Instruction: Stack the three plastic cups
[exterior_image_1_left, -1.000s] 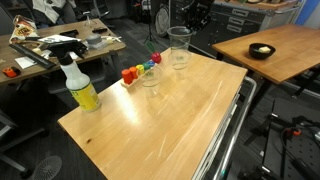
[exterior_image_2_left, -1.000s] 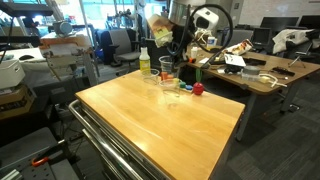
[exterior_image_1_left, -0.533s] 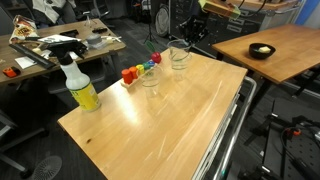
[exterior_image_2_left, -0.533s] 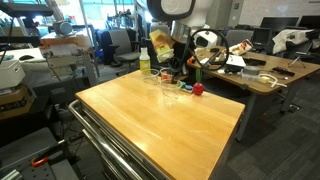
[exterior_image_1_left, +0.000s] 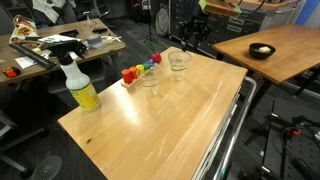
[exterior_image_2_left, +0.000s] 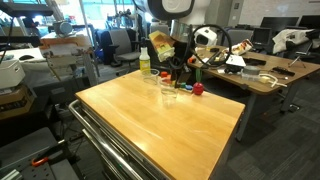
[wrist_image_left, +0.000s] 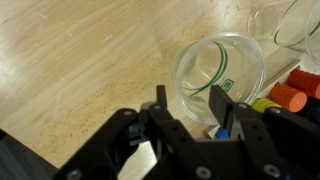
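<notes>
My gripper grabs the clear plastic cup (exterior_image_1_left: 178, 62) by the near side of its rim next, one finger inside, so its base stays free to stack into the other cup.
My gripper (wrist_image_left: 189, 95) hangs over a clear plastic cup (wrist_image_left: 250, 60). One finger is inside the cup and the other outside its near wall, with a gap showing on both sides of the wall. In both exterior views this cup (exterior_image_1_left: 178, 62) (exterior_image_2_left: 177, 76) stands low on the wooden table under the gripper (exterior_image_1_left: 182, 46) (exterior_image_2_left: 172, 60). It seems to sit in a second clear cup, which I cannot separate from it. Another clear cup (exterior_image_1_left: 150, 80) (exterior_image_2_left: 166, 89) stands apart next to it, and also shows in the wrist view (wrist_image_left: 296, 24).
A row of small coloured blocks (exterior_image_1_left: 140, 68) (wrist_image_left: 285, 97) lies along the table edge beside the cups. A yellow spray bottle (exterior_image_1_left: 80, 90) (exterior_image_2_left: 145, 65) stands farther along that edge. The wooden table top (exterior_image_1_left: 170, 120) stretches away from the cups. Cluttered desks stand behind.
The gripper has come down with the cup from well above the table to the cup that stood below it. Over the last half second it moved only slightly lower.
</notes>
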